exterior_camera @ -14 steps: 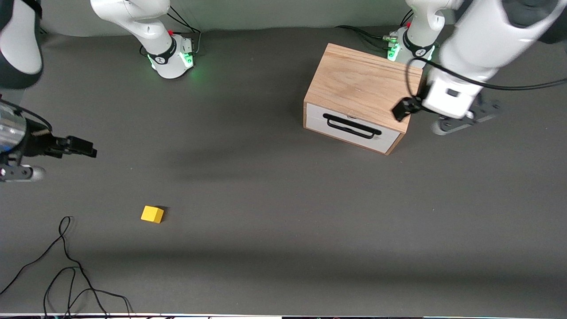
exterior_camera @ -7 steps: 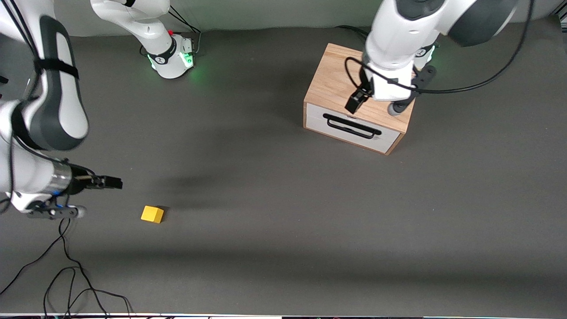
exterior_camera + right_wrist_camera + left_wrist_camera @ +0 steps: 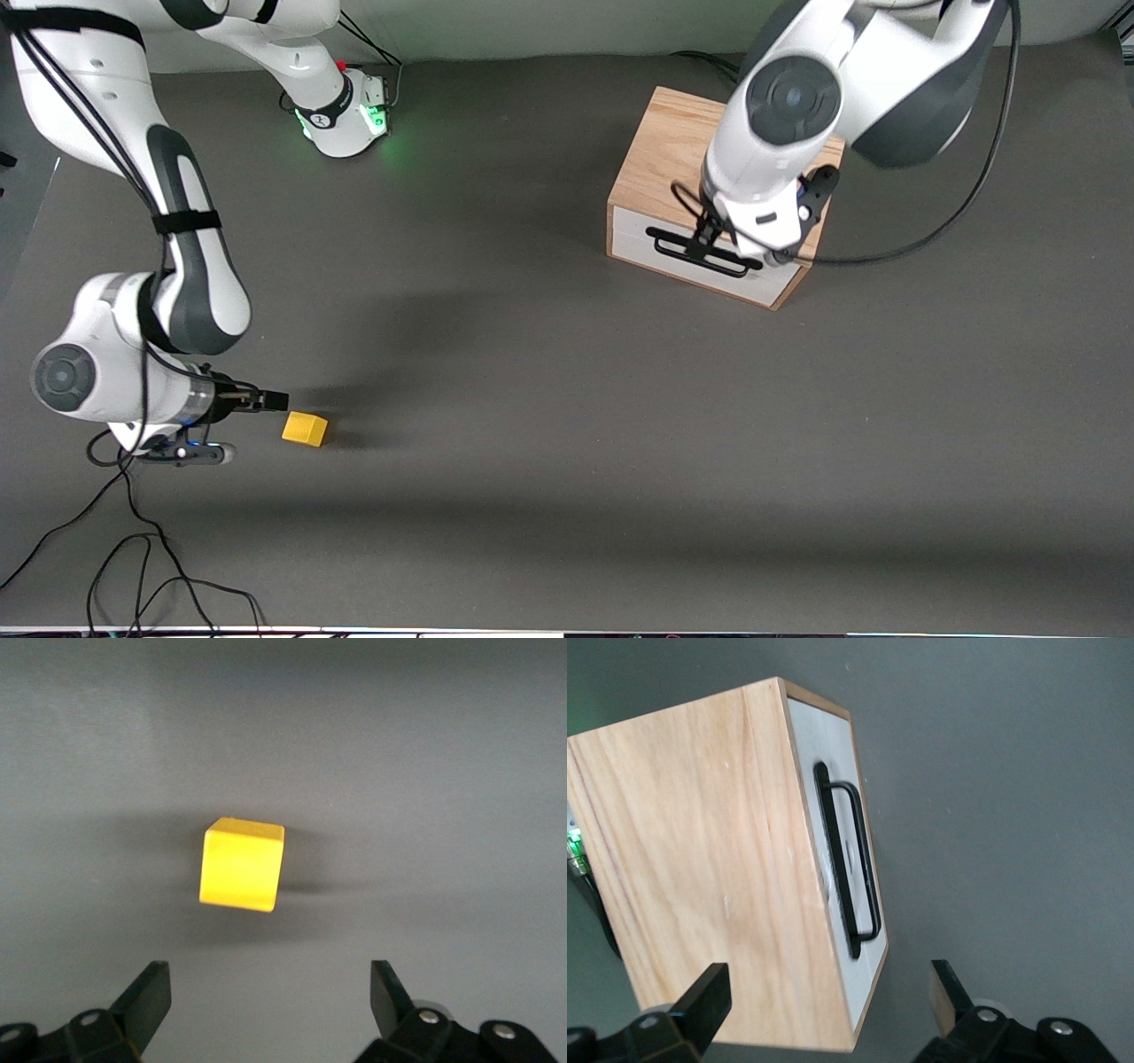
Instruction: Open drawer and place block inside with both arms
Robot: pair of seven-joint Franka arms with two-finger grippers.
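Note:
The robot's right gripper will next pick up the yellow block by its body (image 3: 304,429), to place the block inside the drawer (image 3: 700,261).
The light oak box (image 3: 673,151) stands toward the left arm's end of the table, its drawer (image 3: 700,261) shut, with white front and black bar handle (image 3: 687,252). My left gripper (image 3: 709,237) hangs open over the drawer's front edge, above the handle; the left wrist view shows the box top (image 3: 700,868), the handle (image 3: 850,859) and open fingers (image 3: 709,997). The yellow block (image 3: 305,429) lies on the mat toward the right arm's end. My right gripper (image 3: 270,400) is open and empty just beside it; the right wrist view shows the block (image 3: 241,864) ahead of the open fingers (image 3: 151,992).
Loose black cables (image 3: 133,540) lie on the mat at the corner nearest the front camera, by the right arm's end. The arm bases (image 3: 341,111) stand along the table's back edge. The dark grey mat (image 3: 567,425) spreads between block and box.
My right gripper has swung down and in, ending just beside the block. My left gripper has moved from beside the box, across its top, to over the drawer handle.

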